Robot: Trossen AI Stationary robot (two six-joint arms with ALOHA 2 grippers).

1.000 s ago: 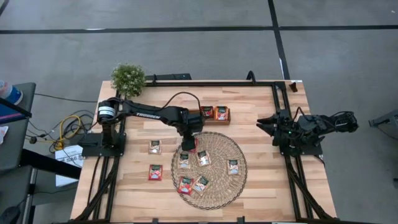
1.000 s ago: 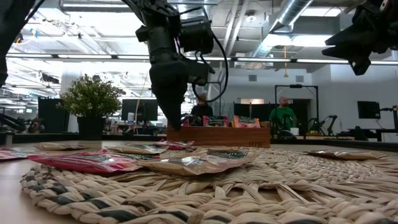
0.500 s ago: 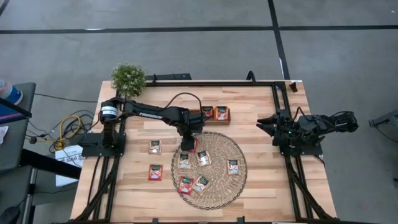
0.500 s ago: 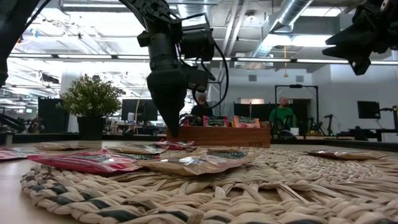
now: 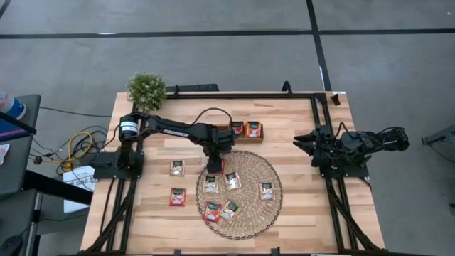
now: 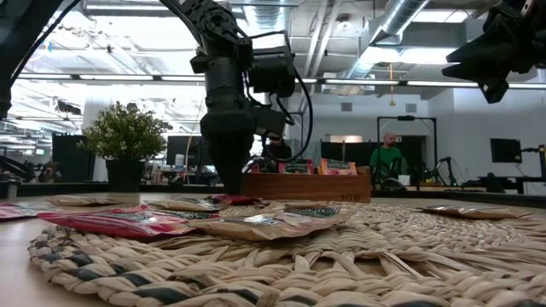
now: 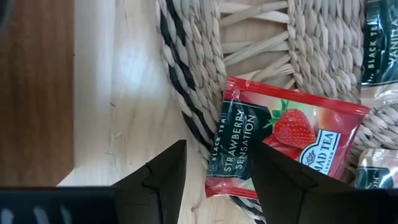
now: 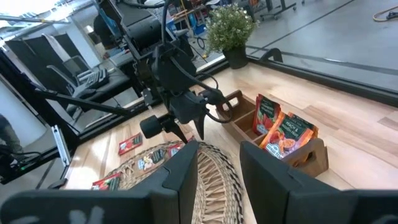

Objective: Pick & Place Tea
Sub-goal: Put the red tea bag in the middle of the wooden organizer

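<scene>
The strawberry sachet's dark green part is between my fingers, which reach down to the mat's rim (image 7: 191, 93). My left gripper should close. Closing now would hold it.
My left gripper (image 5: 213, 158) is open and points down over a red strawberry tea sachet (image 7: 280, 143) that lies across the far-left rim of the wicker mat (image 5: 250, 213). Its fingers (image 7: 168, 171) stand on either side of the sachet's dark green band end (image 7: 233, 146). In the low view the gripper (image 6: 229, 189) hangs just above that sachet (image 6: 239, 199). Several more sachets lie on the mat (image 5: 232, 180), and two lie on the table to its left (image 5: 176, 168). Two stand in the wooden tray (image 5: 261, 131). My right gripper (image 5: 298, 141) waits open at the table's right side. My left gripper comes from above, pointing down, with one finger (image 7: 277, 174) over the sachet's green band end (image 7: 239, 155) and the other over the bare wood beside the mat. I cannot tell whether either finger touches the sachet, which lies flat on the mat's rim.
The wooden tray stands just beyond the mat's far edge, close behind my left gripper. A potted plant (image 5: 146, 89) sits at the far-left corner. Bare wood shows between the mat and the right arm. People stand in the room beyond the table (image 6: 388, 158).
My left gripper has come down toward the red sachet at the mat's far-left rim and has turned somewhat about its wrist. The sachets and the right arm have stayed where they were.
</scene>
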